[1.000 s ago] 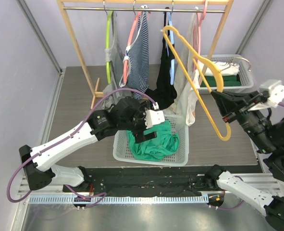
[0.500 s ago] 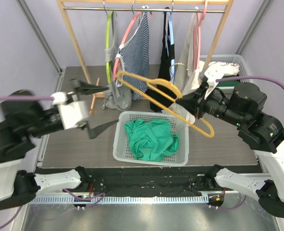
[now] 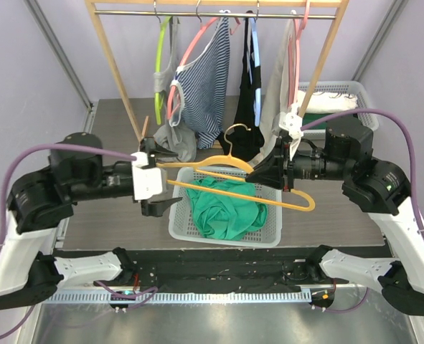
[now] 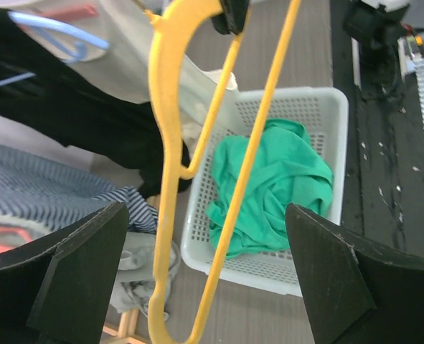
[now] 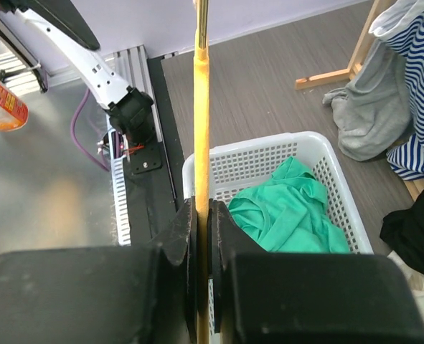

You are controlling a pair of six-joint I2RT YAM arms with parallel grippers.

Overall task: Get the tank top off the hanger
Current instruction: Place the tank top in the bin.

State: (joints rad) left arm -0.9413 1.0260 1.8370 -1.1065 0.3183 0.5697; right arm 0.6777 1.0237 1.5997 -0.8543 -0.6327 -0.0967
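Observation:
The yellow hanger (image 3: pixel 219 166) should be grabbed next by its loose end (image 3: pixel 166 173) with my left gripper, so its hook stays free to hang it on the rack.
The green tank top (image 3: pixel 226 208) lies crumpled in the white basket (image 3: pixel 179 229), off the hanger. It also shows in the left wrist view (image 4: pixel 283 186) and the right wrist view (image 5: pixel 290 215). The bare yellow hanger (image 3: pixel 219 166) lies roughly level above the basket. My right gripper (image 3: pixel 267 172) is shut on the hanger's right part, the yellow bar (image 5: pixel 201 129) clamped between its jaws (image 5: pixel 202 215). My left gripper (image 3: pixel 160 179) is open at the hanger's left end, and the hanger (image 4: pixel 161 179) passes between its wide-apart fingers (image 4: pixel 75 272) without a grip.
A wooden clothes rack (image 3: pixel 118 79) stands behind, with a green hanger (image 3: pixel 158 64), a striped top (image 3: pixel 204 93), a black garment (image 3: pixel 247 107) and a pale garment (image 3: pixel 276 86). A grey garment (image 3: pixel 172 143) hangs from the green hanger. A second basket (image 3: pixel 366 107) sits back right.
The right gripper has lowered the yellow hanger to roughly level over the basket. The left arm has risen and moved out to the left, and its open gripper now flanks the hanger's left end.

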